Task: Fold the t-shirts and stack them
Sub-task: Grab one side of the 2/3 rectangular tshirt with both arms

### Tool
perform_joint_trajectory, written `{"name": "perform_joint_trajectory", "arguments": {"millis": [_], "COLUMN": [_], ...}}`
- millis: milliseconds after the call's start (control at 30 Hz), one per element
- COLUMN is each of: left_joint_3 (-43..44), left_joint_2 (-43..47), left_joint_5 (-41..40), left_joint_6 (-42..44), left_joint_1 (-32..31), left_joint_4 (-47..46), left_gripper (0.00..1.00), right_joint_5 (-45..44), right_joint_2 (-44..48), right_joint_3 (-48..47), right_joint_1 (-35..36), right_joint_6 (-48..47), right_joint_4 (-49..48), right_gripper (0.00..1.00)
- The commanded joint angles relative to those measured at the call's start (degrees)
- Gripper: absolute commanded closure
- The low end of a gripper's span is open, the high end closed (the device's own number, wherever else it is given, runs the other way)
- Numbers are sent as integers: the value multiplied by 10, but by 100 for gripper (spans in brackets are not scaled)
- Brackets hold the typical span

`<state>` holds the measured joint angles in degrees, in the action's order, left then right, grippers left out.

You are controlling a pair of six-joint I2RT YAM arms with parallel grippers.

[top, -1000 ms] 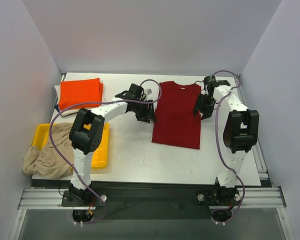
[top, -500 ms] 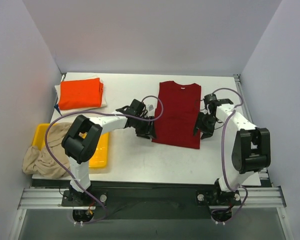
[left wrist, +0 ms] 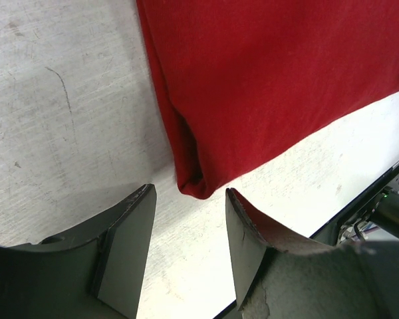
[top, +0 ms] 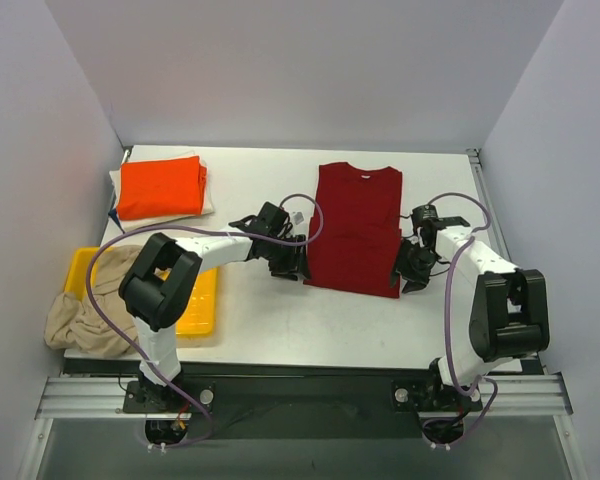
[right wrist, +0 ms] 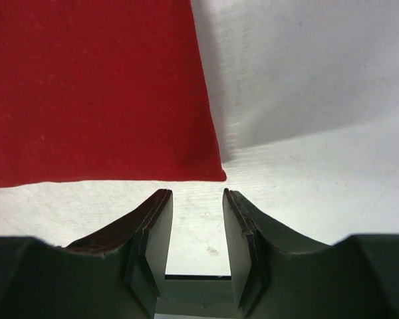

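Note:
The near hem corner of the dark red t-shirt matches the hem's other corner. I should grab that near corner next with my left gripper to fold the hem toward the collar.
The dark red t-shirt lies on the table with its sides folded in, collar at the far end. My left gripper is open and empty, right by the shirt's near left corner. My right gripper is open and empty, right by the near right corner. The bright orange t-shirt lies folded on top of white and blue ones at the far left. The beige t-shirt is crumpled over the tray.
A yellow plastic tray sits at the table's near left under the beige cloth. White walls close in the back and both sides. A wide stretch of bare table lies between the shirt's hem and the table's front edge.
Both grippers have moved from the shirt's upper sides toward me, down to its near corners. The shirt's sleeves now lie folded in.

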<state>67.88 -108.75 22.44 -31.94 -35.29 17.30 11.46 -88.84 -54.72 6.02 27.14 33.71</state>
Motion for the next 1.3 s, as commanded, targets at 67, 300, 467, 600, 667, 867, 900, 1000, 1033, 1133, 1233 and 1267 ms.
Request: {"name": "perform_joint_trajectory", "arguments": {"millis": [67,300,467,600,667,867,900,1000,1033,1133,1233,1267], "left_joint_3": [-1,2,8,15,16,15,14,13,12,11,11,11], "left_joint_2": [20,8,-2,-11,-12,-23,-26,-31,-32,-35,-38,-39], "left_joint_5": [-6,-18,-41,-49,-53,-48,-44,-42,-39,-34,-28,-27], "left_joint_6": [-15,-17,-15,-15,-13,-16,-17,-20,-20,-20,-19,-18], "left_joint_1": [-7,-20,-28,-30,-32,-34,-34,-35,-36,-36,-36,-36], "left_joint_4": [-29,-17,1,12,16,5,1,-7,-9,-18,-24,-24], "left_gripper": [44,44,44,48,49,51,53,57,64,76,89,95], "right_joint_5": [0,2,1,2,2,4,4,3,4,3,1,0], "right_joint_2": [-15,-35,-42,-51,-53,-54,-55,-55,-57,-63,-71,-74], "right_joint_3": [18,37,45,46,46,47,47,47,46,44,37,36], "right_joint_1": [-3,-2,-3,-3,-3,-3,-2,-3,-3,-3,-3,-3], "right_joint_6": [-2,-2,-1,-2,0,-1,-1,-1,-1,-3,-8,-8], "right_joint_4": [-10,-27,-33,-36,-37,-39,-39,-39,-40,-40,-40,-41], "right_gripper": [64,64,65,67,68,69,69,70,71,76,83,85]}}
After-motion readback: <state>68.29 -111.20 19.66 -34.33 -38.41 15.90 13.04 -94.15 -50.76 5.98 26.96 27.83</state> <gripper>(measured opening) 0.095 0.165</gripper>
